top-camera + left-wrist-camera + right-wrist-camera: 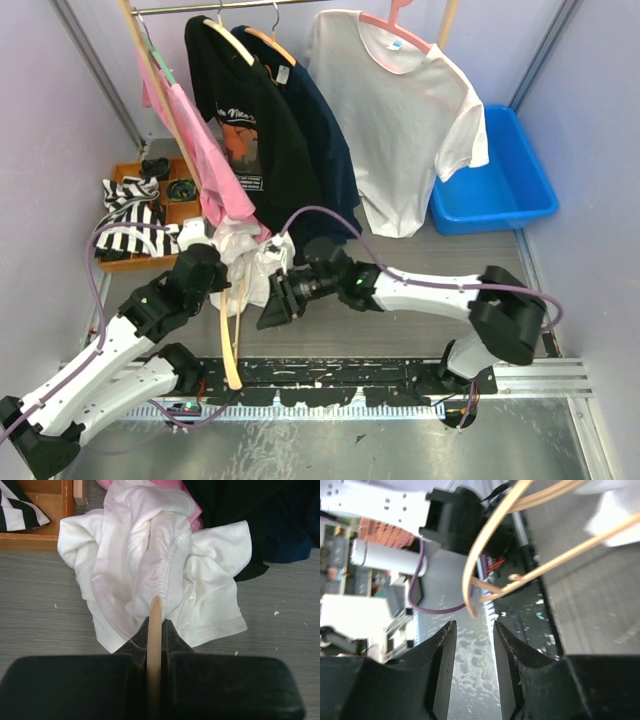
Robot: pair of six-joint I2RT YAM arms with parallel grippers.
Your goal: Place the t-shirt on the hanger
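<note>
I should grab the white t-shirt by its stitched hem (241,265) beside the hanger next with my right gripper, to pull the t-shirt's opening over the hanger's other arm.
The white t-shirt (252,262) lies crumpled on the table just in front of the rack, and its stitched hem and folds (150,565) fill the left wrist view. My left gripper (213,270) is shut on one arm of the light wooden hanger (155,630), whose end runs into the cloth. The hanger's other arm (229,350) points toward the near rail. My right gripper (272,310) stands open just right of the shirt, with nothing between its fingers (475,625). The hanger's curved arm and tip (470,597) hang just beyond them.
On the rail behind hang a pink t-shirt (195,150), a black printed one (250,120), a navy one (325,130) and a white t-shirt on a pink hanger (400,110). A blue bin (500,175) sits back right. A wooden tray (130,262) holds striped cloth.
</note>
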